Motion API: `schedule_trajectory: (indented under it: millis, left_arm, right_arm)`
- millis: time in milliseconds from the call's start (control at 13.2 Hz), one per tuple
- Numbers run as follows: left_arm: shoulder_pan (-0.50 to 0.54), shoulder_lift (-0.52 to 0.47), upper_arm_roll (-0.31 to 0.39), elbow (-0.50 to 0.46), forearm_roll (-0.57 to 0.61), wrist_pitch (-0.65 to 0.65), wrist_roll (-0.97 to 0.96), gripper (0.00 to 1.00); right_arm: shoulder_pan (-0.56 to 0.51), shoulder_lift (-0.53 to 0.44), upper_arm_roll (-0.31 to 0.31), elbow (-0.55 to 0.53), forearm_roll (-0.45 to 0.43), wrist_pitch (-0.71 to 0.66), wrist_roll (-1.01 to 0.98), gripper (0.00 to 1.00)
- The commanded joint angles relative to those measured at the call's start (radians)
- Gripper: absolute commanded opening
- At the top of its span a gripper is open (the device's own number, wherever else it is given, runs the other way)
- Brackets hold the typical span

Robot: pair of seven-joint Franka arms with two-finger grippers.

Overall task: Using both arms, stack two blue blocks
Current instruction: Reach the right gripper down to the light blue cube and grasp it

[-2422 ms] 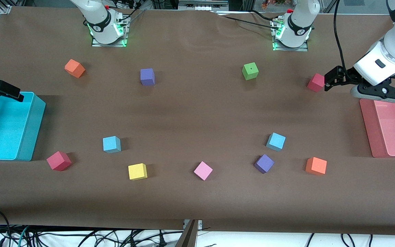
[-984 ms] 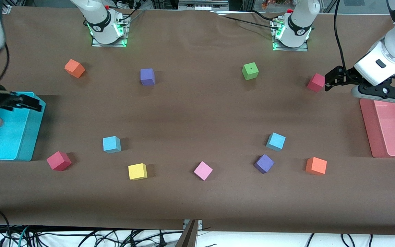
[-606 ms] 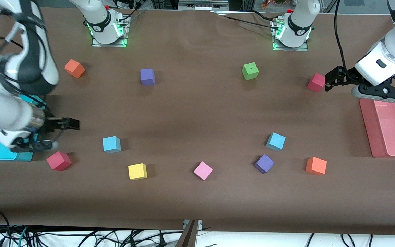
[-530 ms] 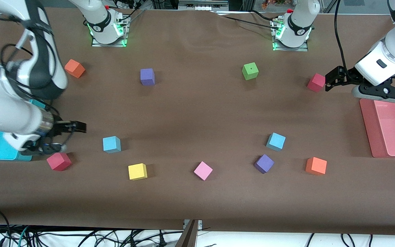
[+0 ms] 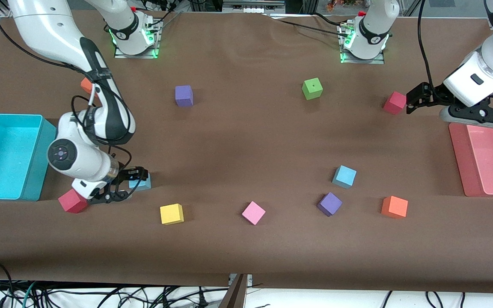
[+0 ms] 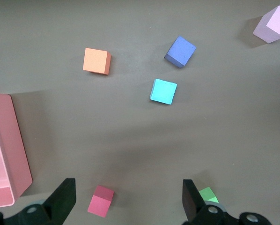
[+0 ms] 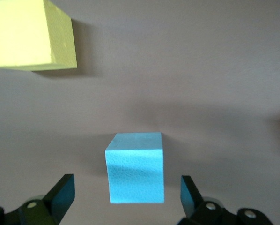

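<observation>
My right fingers are above the blue block and would miss; they should first lower.
One blue block lies toward the right arm's end of the table, partly covered by my right gripper. In the right wrist view this block sits on the table between the open fingers, which do not touch it. The other blue block lies toward the left arm's end, beside a purple cube; it also shows in the left wrist view. My left gripper is open and empty, waiting in the air beside a red cube, which shows between its fingers.
A cyan bin stands at the right arm's end, a pink tray at the left arm's end. Loose cubes: red, yellow, pink, orange, green, purple.
My right arm has swung from over the cyan bin across to the blue block and come down with its open fingers on either side of it. The left arm has not moved.
</observation>
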Motion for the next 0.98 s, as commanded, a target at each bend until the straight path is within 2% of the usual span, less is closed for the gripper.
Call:
schedule_trajectory:
  millis: [0, 378, 454, 606, 681, 757, 908]
  left_arm:
    - [0.003, 0.003, 0.000, 0.019, -0.005, -0.002, 0.010, 1.00]
    - [0.003, 0.003, 0.000, 0.019, -0.005, -0.002, 0.010, 1.00]
    - [0.003, 0.003, 0.000, 0.019, -0.005, -0.002, 0.010, 1.00]
    - [0.003, 0.005, 0.000, 0.019, -0.005, -0.002, 0.010, 1.00]
    - [0.003, 0.005, 0.000, 0.019, -0.005, -0.002, 0.010, 1.00]
    - [0.003, 0.005, 0.000, 0.019, -0.005, -0.002, 0.010, 1.00]
    - [0.003, 0.005, 0.000, 0.019, -0.005, -0.002, 0.010, 1.00]
  right_arm:
    - [0.001, -0.013, 0.000, -0.085, 0.010, 0.090, -0.034, 1.00]
    - [0.001, 0.025, 0.000, -0.125, 0.013, 0.216, -0.088, 0.98]
    - [-0.001, 0.035, 0.000, -0.131, 0.012, 0.239, -0.090, 0.86]
    - [0.001, 0.036, 0.000, -0.128, 0.012, 0.241, -0.091, 0.47]
    - [0.001, 0.032, 0.000, -0.119, 0.012, 0.236, -0.093, 0.38]
    - [0.002, 0.020, 0.000, -0.114, 0.010, 0.221, -0.091, 0.37]
    - [0.007, 0.001, 0.010, -0.039, 0.010, 0.090, -0.084, 0.38]
